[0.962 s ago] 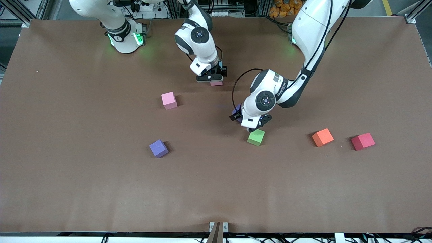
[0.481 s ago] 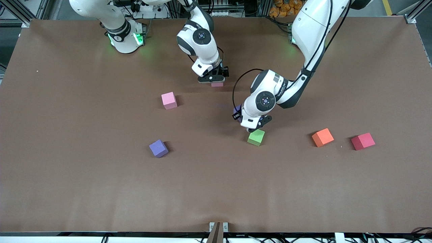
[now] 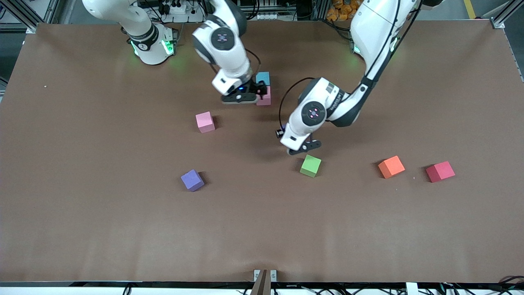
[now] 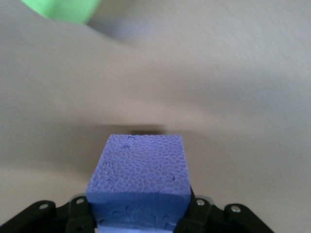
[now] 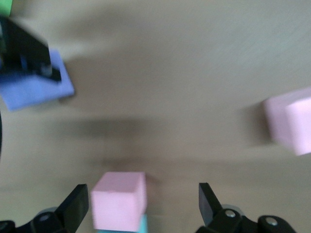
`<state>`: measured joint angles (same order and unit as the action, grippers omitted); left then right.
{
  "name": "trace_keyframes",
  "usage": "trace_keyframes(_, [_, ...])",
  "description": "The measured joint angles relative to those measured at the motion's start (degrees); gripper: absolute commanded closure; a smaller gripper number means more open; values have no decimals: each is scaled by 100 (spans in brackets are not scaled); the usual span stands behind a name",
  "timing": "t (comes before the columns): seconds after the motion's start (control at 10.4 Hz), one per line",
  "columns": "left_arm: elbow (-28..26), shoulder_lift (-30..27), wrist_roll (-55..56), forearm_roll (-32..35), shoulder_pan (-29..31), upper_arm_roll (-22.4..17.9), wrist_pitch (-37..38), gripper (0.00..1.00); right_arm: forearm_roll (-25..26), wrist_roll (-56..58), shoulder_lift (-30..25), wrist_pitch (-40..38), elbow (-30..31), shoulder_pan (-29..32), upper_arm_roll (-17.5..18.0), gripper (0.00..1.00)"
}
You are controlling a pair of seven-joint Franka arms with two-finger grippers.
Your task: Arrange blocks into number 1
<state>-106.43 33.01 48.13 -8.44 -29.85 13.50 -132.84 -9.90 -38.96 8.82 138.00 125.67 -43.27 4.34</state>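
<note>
My right gripper grabs the lone pink block by its two opposite sides next, to extend the column forming the number 1.
A pink block point(image 3: 265, 96) touches a light blue block point(image 3: 263, 77) that lies farther from the front camera. My right gripper point(image 3: 240, 97) hangs open just beside this pair, toward the right arm's end; in its wrist view the pink block point(image 5: 119, 200) and the light blue block point(image 5: 142, 224) sit between the spread fingers of the right gripper point(image 5: 142, 194). My left gripper point(image 3: 302, 147) is shut on a purple block point(image 4: 138, 167), held above the table near the green block point(image 3: 310, 166). A second pink block point(image 3: 204, 121) and a second purple block point(image 3: 192, 180) lie apart.
An orange cube point(image 3: 391, 166) and a red cube point(image 3: 440, 171) sit toward the left arm's end of the brown table point(image 3: 102, 237). The left arm's elbow and cable point(image 3: 286, 96) hang over the table's middle.
My right gripper has lifted off the pink block and shifted toward the right arm's end, uncovering the light blue block. My left gripper has risen and drifted slightly, now holding the purple block.
</note>
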Motion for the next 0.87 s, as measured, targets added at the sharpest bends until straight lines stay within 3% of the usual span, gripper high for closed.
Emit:
trace_keyframes(0.48, [-7,-3,-34,259,-662,7,0,100,-1,2450,-38,-77,404,1709,-29,0])
trace_keyframes(0.87, [-22,4,-62,260,-1038,5,0,100,-1,2629,331,74,459,1907,31,0])
